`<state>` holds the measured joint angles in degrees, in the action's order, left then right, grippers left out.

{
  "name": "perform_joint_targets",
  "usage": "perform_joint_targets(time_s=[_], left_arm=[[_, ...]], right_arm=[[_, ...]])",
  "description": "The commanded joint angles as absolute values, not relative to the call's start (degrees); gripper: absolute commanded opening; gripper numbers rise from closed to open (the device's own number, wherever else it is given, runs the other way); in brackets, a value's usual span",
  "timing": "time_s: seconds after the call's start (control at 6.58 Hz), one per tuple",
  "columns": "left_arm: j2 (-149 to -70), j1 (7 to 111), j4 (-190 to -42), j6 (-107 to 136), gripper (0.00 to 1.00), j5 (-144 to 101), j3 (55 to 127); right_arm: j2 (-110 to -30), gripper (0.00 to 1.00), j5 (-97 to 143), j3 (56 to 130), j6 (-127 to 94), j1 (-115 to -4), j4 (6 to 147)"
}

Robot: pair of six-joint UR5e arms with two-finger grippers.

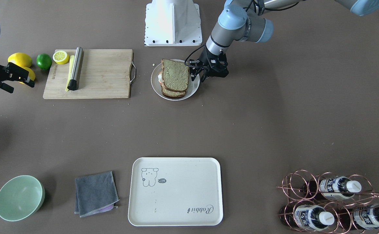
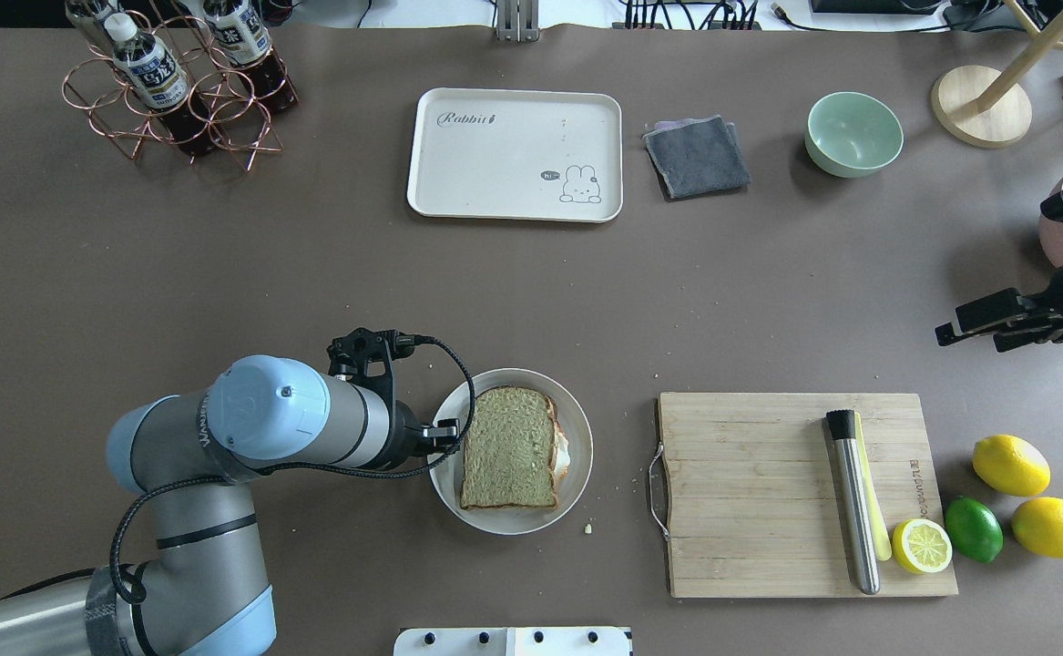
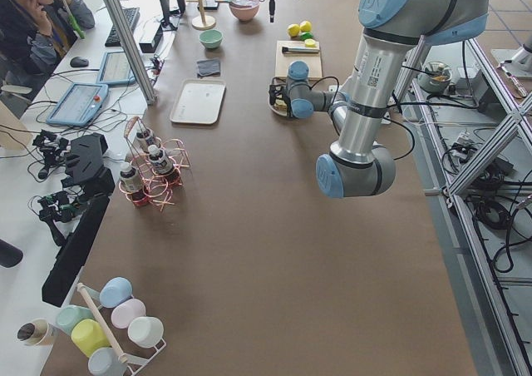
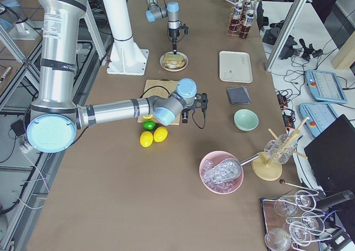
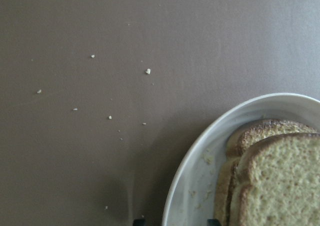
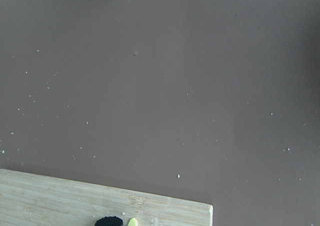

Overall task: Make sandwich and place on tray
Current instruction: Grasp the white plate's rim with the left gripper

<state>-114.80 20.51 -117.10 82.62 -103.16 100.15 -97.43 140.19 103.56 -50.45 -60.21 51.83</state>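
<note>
The stacked sandwich should stay intact on the plate's way to the tray point(image 1: 175, 191), so my left gripper will next grab the plate by its rim point(image 1: 195, 85).
The sandwich point(image 2: 508, 446), two brown-crusted slices with egg white peeking out at the right side, lies on a round white plate point(image 2: 513, 524) at the near middle of the table. My left gripper point(image 2: 444, 437) is open at the plate's left rim. In the left wrist view its fingertips point(image 5: 136, 220) stand either side of the plate's rim point(image 5: 200, 166), beside the bread point(image 5: 280, 181). The cream tray point(image 2: 495, 173) lies bare at the far middle. My right gripper point(image 2: 973, 335) is open and empty, above the table far right of the cutting board.
A wooden cutting board point(image 2: 768, 492) holds a metal tool point(image 2: 854, 501) and a half lemon point(image 2: 921, 545). Two lemons and a lime point(image 2: 973, 528) lie to its right. A grey cloth point(image 2: 697, 155), a green bowl point(image 2: 853, 133) and a copper bottle rack point(image 2: 176, 91) stand along the far side.
</note>
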Motion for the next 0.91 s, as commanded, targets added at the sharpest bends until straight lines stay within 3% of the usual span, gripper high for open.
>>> perform_joint_targets(time_s=[0.0,0.3,0.76], left_arm=[[-114.87,20.48,-117.16,82.62,0.47,-103.18,99.5],[-114.87,20.48,-117.16,82.7,0.0,-103.18,99.58],[-114.79,20.57,-117.16,82.88,0.0,-103.36,99.76]], right_arm=[[-97.99,1.0,140.19,103.97,-50.45,-60.21,51.68],[-98.44,1.0,140.19,104.15,-50.45,-60.29,51.59],[-98.35,1.0,140.19,103.98,-50.36,-60.21,51.59]])
